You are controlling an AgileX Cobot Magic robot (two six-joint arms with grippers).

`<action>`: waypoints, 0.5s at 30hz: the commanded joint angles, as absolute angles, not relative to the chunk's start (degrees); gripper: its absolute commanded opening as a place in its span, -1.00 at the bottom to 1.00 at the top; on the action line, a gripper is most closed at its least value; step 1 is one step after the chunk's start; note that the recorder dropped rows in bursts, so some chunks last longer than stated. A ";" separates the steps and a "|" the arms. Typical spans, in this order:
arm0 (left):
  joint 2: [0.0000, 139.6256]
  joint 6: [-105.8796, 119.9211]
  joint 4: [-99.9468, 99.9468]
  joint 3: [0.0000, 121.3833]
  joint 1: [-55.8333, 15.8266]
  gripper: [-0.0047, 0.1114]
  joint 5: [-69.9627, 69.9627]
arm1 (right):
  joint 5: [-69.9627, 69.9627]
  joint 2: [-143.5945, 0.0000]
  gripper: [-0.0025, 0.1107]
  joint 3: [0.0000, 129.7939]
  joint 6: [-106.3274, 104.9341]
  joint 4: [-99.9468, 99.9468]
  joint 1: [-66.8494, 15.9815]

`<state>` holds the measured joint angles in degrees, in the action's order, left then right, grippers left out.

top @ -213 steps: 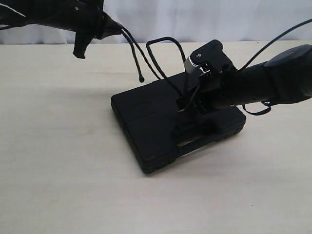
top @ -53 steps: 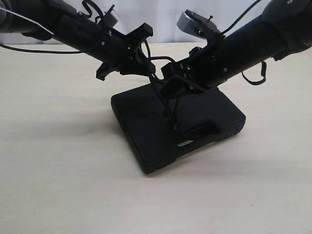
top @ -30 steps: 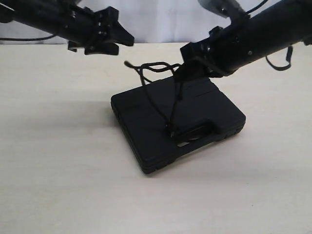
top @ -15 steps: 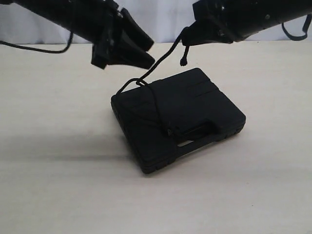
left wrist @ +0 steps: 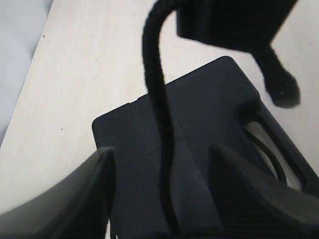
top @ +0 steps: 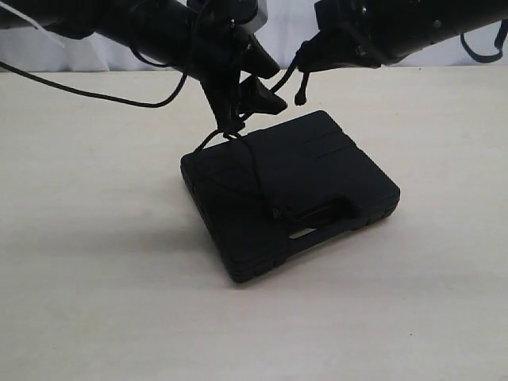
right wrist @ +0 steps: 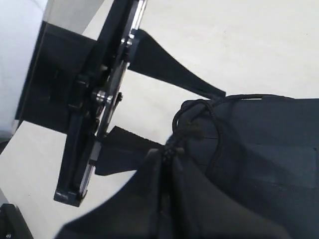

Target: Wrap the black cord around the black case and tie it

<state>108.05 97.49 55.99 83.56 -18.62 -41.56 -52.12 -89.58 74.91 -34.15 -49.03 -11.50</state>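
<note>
The left gripper takes hold of the black cord by its taut part above the case's lid (top: 248, 114) next, to wrap the cord around the case (top: 317, 178).
The black case (top: 317, 178) lies flat on the table, handle slot toward the front right. The black cord (top: 252, 171) runs from the handle slot over the lid to the back left corner, then rises taut to my right gripper (top: 305, 57), which is shut on it; the knotted end (top: 300, 99) dangles below. My left gripper (top: 278, 89) is open above the case's back corner, its fingers on either side of the rising cord. The left wrist view shows the cord (left wrist: 158, 114) between the spread fingers (left wrist: 79, 199). The right wrist view shows the right gripper (right wrist: 169, 152) pinching the cord (right wrist: 215, 130).
The pale wooden table (top: 103, 262) surrounds the case on all sides. A white backdrop (top: 286, 24) closes off the far edge. A thin robot cable (top: 95, 95) hangs under the left arm. The left gripper's body (right wrist: 94, 114) is close beside the right one.
The left gripper has swung right and turned, so its open fingers now straddle the cord. The right gripper has risen and holds the cord. The case has not moved.
</note>
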 commanded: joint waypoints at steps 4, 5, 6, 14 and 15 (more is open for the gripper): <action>110.64 97.27 59.66 83.50 -18.69 -0.51 -41.81 | -52.48 -89.37 -0.87 75.28 -33.04 -48.31 -11.17; 110.64 97.17 60.34 83.64 -18.69 -0.69 -41.51 | -52.25 -89.37 -0.84 75.28 -31.92 -48.31 -11.17; 110.64 95.89 61.20 83.90 -18.69 -0.88 -40.28 | -51.69 -89.37 -0.71 75.28 -28.91 -46.54 -11.17; 110.00 77.63 61.14 90.36 -17.89 -0.92 -29.19 | -59.13 -88.22 0.05 74.60 -3.44 -16.13 -10.51; 110.00 77.63 61.14 91.13 -17.75 -0.92 -28.24 | -59.75 -88.22 0.07 73.56 -3.33 -16.42 -10.51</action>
